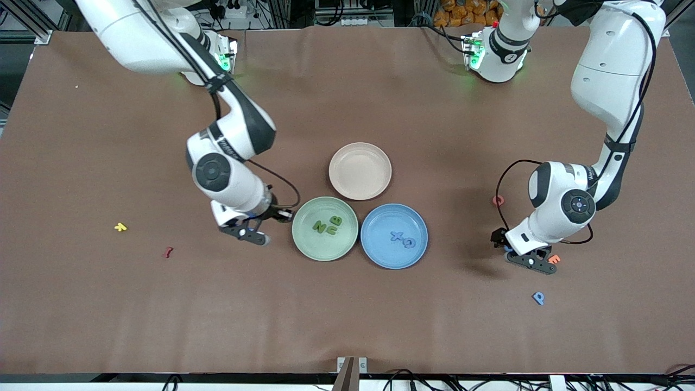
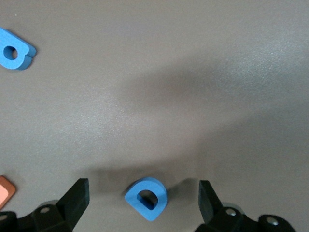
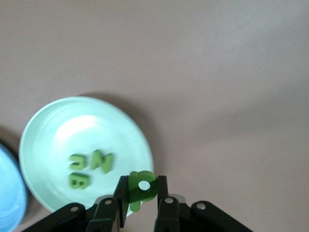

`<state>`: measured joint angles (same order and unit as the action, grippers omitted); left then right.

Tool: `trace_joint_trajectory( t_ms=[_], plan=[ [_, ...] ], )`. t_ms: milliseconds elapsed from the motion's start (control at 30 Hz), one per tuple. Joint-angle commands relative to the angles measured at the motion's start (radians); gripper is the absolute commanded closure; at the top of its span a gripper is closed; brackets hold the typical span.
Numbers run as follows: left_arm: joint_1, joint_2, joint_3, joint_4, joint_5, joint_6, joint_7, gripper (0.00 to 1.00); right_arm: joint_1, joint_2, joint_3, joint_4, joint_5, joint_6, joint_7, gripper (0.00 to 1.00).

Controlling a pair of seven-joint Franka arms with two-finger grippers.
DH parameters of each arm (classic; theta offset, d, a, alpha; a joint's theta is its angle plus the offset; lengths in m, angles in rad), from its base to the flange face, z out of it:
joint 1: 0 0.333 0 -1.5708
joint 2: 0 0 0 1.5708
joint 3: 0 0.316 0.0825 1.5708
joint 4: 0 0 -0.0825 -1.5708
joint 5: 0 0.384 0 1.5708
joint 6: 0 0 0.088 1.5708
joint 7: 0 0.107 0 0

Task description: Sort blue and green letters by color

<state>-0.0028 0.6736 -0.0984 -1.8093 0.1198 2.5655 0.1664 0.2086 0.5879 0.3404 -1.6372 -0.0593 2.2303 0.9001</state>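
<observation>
The gripper's fingers are low beside the blue D (image 1: 507, 248) (image 2: 147, 198) and closing now would catch it, so it is time for my left gripper to close.
My right gripper (image 3: 142, 189) is shut on a green P (image 3: 135, 191), and it hangs just off the rim of the green plate (image 1: 304, 239) at the right arm's end (image 1: 253, 235). That plate (image 3: 43, 130) holds a green N (image 3: 103, 161), B (image 3: 78, 181) and E (image 3: 77, 161). The blue plate (image 1: 380, 255) carries a blue X (image 1: 398, 235) and G (image 1: 409, 243). My left gripper (image 2: 144, 193) stands open low over the table, its fingers either side of a blue D (image 2: 155, 187) without touching it. A blue P (image 1: 538, 297) lies on the table nearer the front camera.
An empty beige plate (image 1: 359, 149) sits farther back than the two coloured plates. An orange E (image 1: 554, 259) lies close beside the left gripper (image 1: 535, 262), and a pink Q (image 1: 498, 200) farther back. A yellow letter (image 1: 120, 227) and a dark red one (image 1: 168, 252) lie toward the right arm's end.
</observation>
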Motion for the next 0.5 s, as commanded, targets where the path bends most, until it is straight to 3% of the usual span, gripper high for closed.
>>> trace_joint_trajectory(
  t_ms=[0,33,67,334,467],
  plan=[
    [0.006,0.008,-0.006,0.016,-0.003,-0.018,0.002,0.0,0.072,0.087,-0.017,0.076,-0.001,0.047,0.155,1.0],
    [0.006,0.008,-0.006,0.016,-0.005,-0.018,0.001,0.0,0.083,0.095,-0.02,0.076,-0.002,0.063,0.18,1.0],
    [0.006,0.011,-0.006,0.013,-0.005,-0.016,-0.002,0.12,0.125,0.13,-0.023,0.077,-0.035,0.09,0.295,1.0],
    [0.006,0.014,-0.007,0.012,-0.005,-0.016,-0.005,0.3,0.138,0.159,-0.02,0.08,-0.094,0.094,0.373,1.0],
    [0.006,0.014,-0.006,0.012,-0.005,-0.016,-0.005,0.38,0.138,0.167,-0.018,0.08,-0.103,0.101,0.385,0.93]
  ],
)
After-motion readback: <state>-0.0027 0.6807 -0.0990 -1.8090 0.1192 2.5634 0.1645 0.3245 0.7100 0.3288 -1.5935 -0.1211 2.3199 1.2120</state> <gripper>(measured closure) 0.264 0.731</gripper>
